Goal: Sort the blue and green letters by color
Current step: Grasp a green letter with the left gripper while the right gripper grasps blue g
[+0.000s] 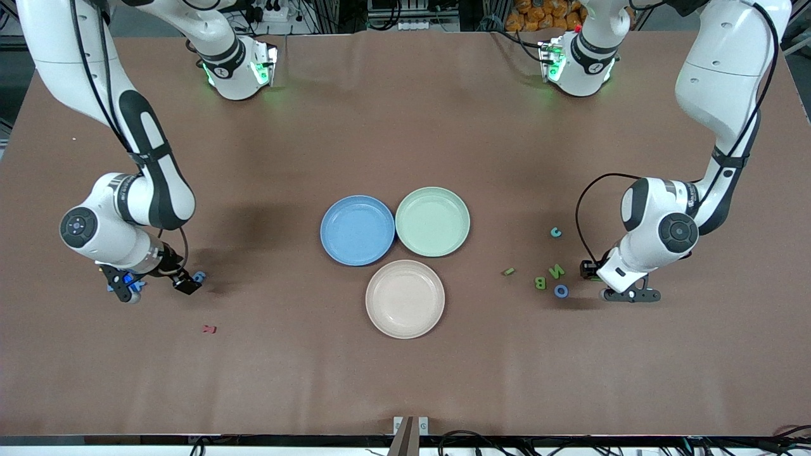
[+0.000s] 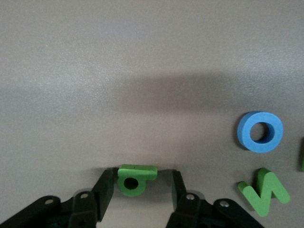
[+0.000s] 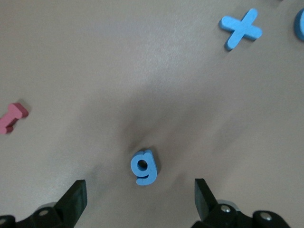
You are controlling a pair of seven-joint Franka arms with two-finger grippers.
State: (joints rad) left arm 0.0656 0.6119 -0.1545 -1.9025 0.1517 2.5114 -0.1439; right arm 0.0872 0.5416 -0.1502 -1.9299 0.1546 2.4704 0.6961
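My right gripper should grab the blue g next by its round bowl [image 3: 142, 165], then sort it onto the blue plate.
A green p-shaped letter [image 2: 136, 179] sits on the table between the fingers of my left gripper [image 2: 141, 184], low at the left arm's end. Its jaws stand open but narrow, with a gap on each side of the letter. A blue O [image 2: 260, 132] and a green N [image 2: 264, 192] lie beside it. At the right arm's end my right gripper [image 3: 140, 195] hangs wide open over a blue g [image 3: 144, 167] and touches nothing. A blue X [image 3: 241, 28] lies close by. The blue plate [image 1: 357, 229] and the green plate [image 1: 433, 221] hold nothing.
A pale pink plate [image 1: 405, 298] stands nearer the front camera than the other two. A green B [image 1: 540, 282], a small green piece [image 1: 508, 272] and a teal C [image 1: 555, 232] lie near the left gripper. A dark-red letter [image 1: 209, 329] lies near the right gripper.
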